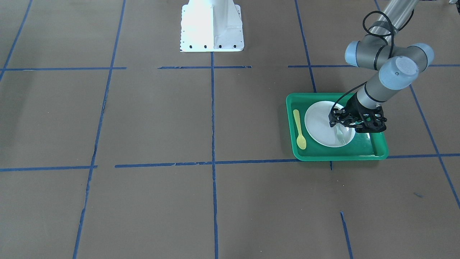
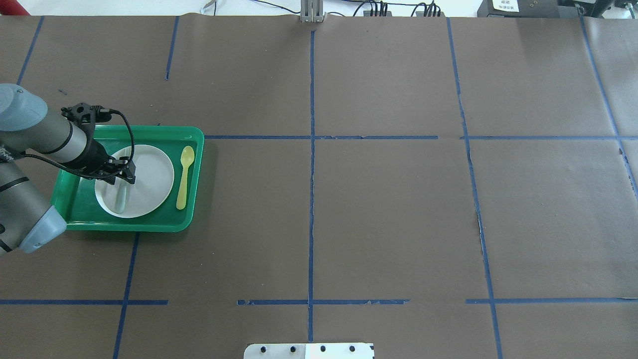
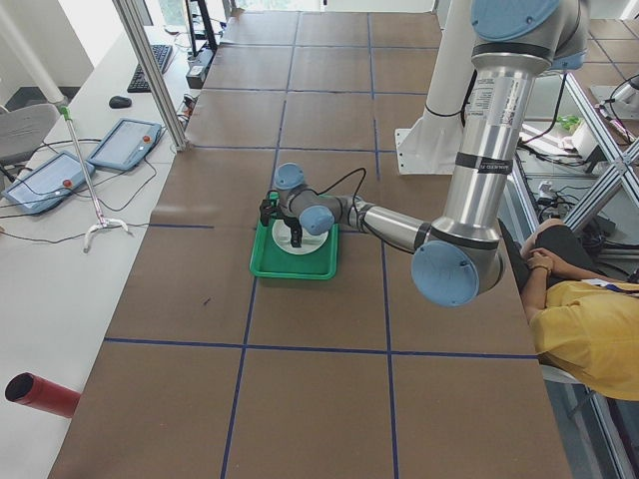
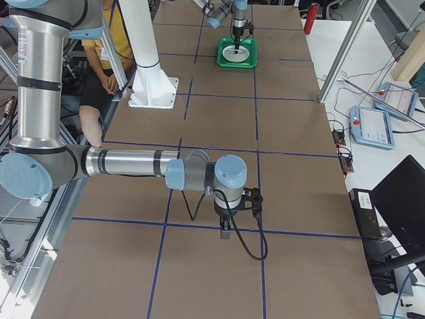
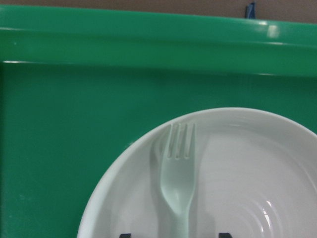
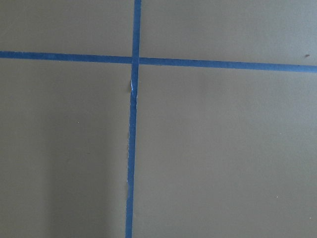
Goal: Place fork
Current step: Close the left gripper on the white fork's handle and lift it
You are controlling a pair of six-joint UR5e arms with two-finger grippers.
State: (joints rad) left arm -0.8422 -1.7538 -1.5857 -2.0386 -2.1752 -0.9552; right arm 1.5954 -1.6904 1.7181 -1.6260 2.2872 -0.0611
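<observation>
My left gripper grips the fork [image 5: 177,168] by its handle [image 5: 179,227] next, to place it in the tray beside the plate.
The pale translucent fork [image 5: 177,168] lies flat on the white plate [image 5: 237,168], tines toward the tray's rim. It also shows in the overhead view [image 2: 121,198] and the front view [image 1: 340,136]. The plate [image 2: 149,179] sits in the green tray [image 2: 149,223]. My left gripper [image 2: 122,174] hangs just above the plate, open. Its two fingertips [image 5: 125,234] stand wide apart on either side of the fork's handle, not touching it. My right gripper [image 4: 226,229] shows only in the exterior right view, pointing down over bare table. I cannot tell whether it is open or shut.
A yellow plastic spoon [image 2: 184,174] lies in the tray beside the plate, on the side away from my left arm. The tray's raised rim [image 5: 148,44] runs beyond the fork's tines. Blue tape lines [image 6: 132,124] cross the brown table. The white robot base [image 1: 211,27] stands midway along the table's edge.
</observation>
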